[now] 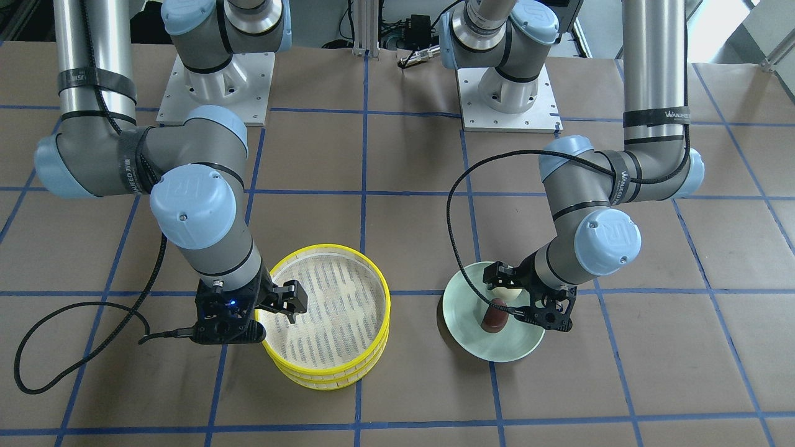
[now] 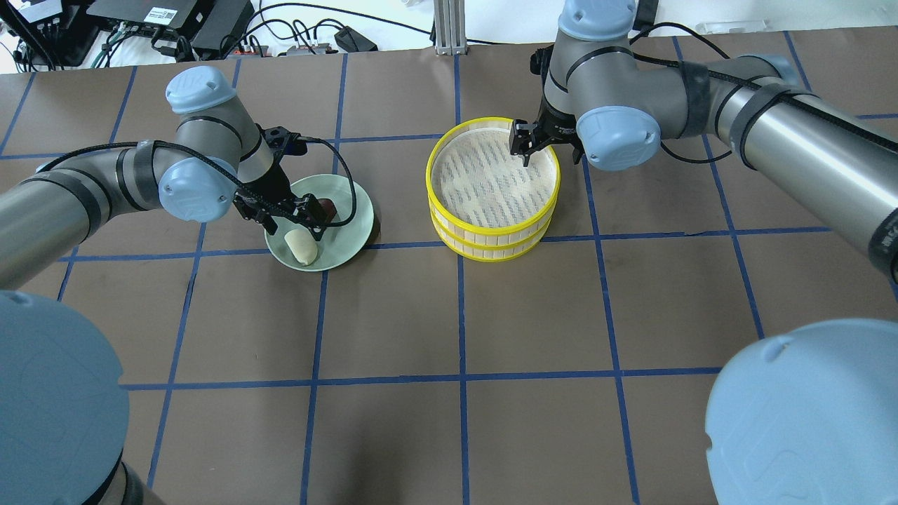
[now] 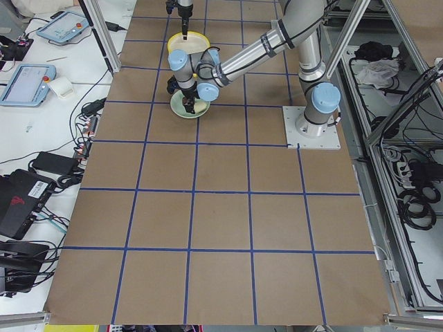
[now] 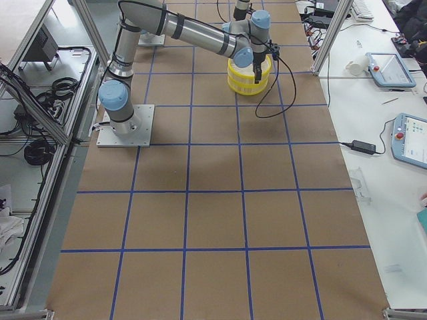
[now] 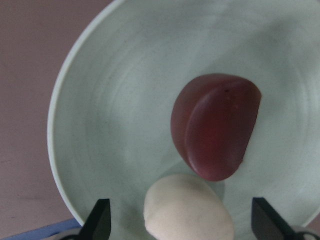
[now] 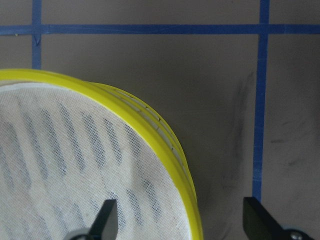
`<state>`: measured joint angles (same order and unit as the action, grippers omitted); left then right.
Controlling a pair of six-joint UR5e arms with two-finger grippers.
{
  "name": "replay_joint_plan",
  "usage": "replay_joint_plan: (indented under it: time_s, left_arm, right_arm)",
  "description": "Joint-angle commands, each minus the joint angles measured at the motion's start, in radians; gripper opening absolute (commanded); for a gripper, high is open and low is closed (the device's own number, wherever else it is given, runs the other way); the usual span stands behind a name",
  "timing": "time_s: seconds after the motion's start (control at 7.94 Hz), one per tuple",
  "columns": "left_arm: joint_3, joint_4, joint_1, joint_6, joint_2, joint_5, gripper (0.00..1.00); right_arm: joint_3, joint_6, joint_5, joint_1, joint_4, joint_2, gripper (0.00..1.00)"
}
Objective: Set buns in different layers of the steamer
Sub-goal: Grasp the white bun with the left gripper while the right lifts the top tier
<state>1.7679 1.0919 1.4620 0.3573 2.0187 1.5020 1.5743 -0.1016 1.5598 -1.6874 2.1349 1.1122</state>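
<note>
I will next grab the cream-white bun (image 5: 187,207) by its rounded sides with my left gripper, to put it in the steamer's layers.
A cream-white bun (image 5: 187,207) and a dark reddish-brown bun (image 5: 215,125) lie side by side on a pale green plate (image 5: 115,100). My left gripper (image 5: 182,222) is open just over the plate, with one finger on each side of the cream bun and not closed on it. The buns also show in the overhead view, cream (image 2: 300,247) and brown (image 2: 324,208). The yellow-rimmed steamer layers (image 2: 491,228) stand stacked, and the top layer's woven base is bare. My right gripper (image 6: 182,220) is open and straddles the top layer's rim (image 6: 165,145) at its right side.
The plate (image 1: 490,347) and the steamer stack (image 1: 372,273) sit about one grid square apart on brown paper with blue tape lines. A black cable (image 1: 459,217) loops over the plate's side. Both arm bases (image 1: 509,99) stand at the table's back.
</note>
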Motion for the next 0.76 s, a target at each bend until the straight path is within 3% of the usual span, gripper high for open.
replay_joint_plan:
  time_s: [0.0, 0.25, 0.38, 0.5, 0.63]
  left_arm:
    - [0.011, 0.008, 0.006, 0.012, 0.000, 0.001, 0.98]
    - [0.012, 0.022, 0.008, 0.012, 0.000, 0.001, 0.97]
    - [0.012, 0.022, 0.009, 0.014, 0.000, 0.001, 0.79]
    - [0.010, 0.029, 0.008, 0.014, 0.000, 0.001, 0.35]
    - [0.004, 0.028, 0.008, 0.014, 0.002, 0.000, 0.20]
  right_arm:
    - [0.001, 0.002, 0.005, 0.000, 0.000, -0.005, 0.64]
    - [0.001, -0.001, 0.005, 0.002, -0.001, -0.005, 0.47]
    - [0.001, -0.004, 0.002, 0.002, -0.006, -0.005, 0.45]
    - [0.001, -0.006, 0.003, 0.002, -0.006, -0.003, 0.40]
    - [0.001, 0.006, 0.005, 0.002, -0.007, -0.003, 0.33]
